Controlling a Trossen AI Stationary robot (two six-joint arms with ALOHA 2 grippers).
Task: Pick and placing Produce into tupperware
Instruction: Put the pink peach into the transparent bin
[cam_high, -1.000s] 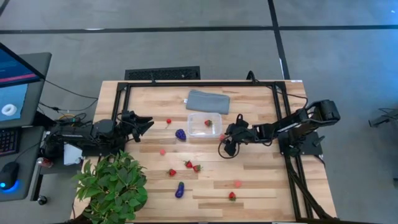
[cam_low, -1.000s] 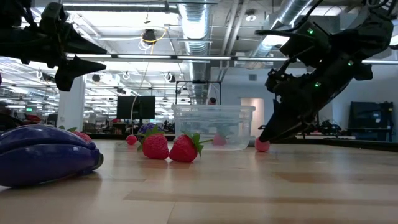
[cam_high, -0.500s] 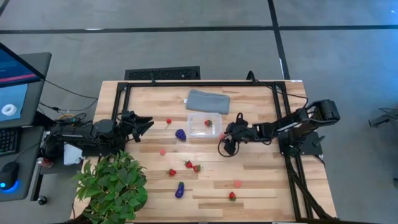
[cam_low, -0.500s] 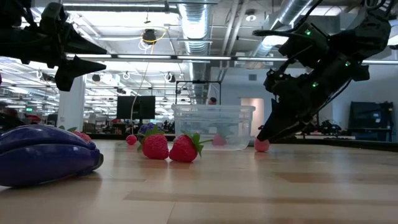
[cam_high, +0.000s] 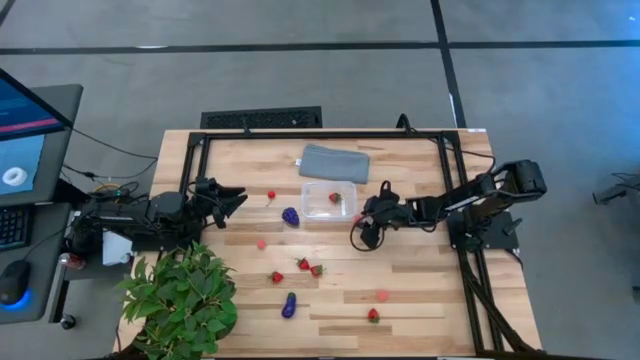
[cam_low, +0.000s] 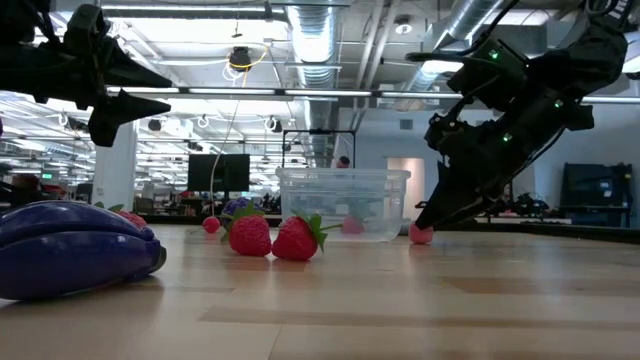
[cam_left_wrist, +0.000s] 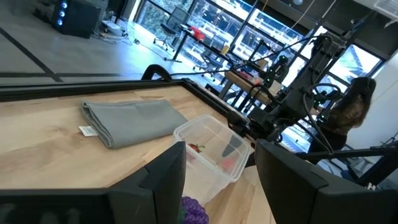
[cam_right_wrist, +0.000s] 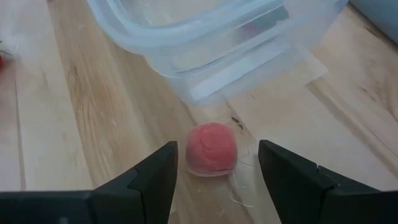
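Observation:
The pink round piece should go into the clear tupperware, so my right gripper should grab the piece's rounded sides next.
The clear tupperware stands on the table's far middle with only a strawberry inside. A pink round piece lies on the wood just off the box's near right corner. My right gripper slants down over it, open, with one finger on either side of the piece and not touching it. More produce lies loose: a purple piece left of the box, and strawberries and another purple piece nearer the front. My left gripper waits open at the table's left.
A folded grey pad lies behind the tupperware. A leafy green plant fills the near left corner. A black frame runs along the table's far and side edges. Bare wood lies near the front right, around a pink bit and a strawberry.

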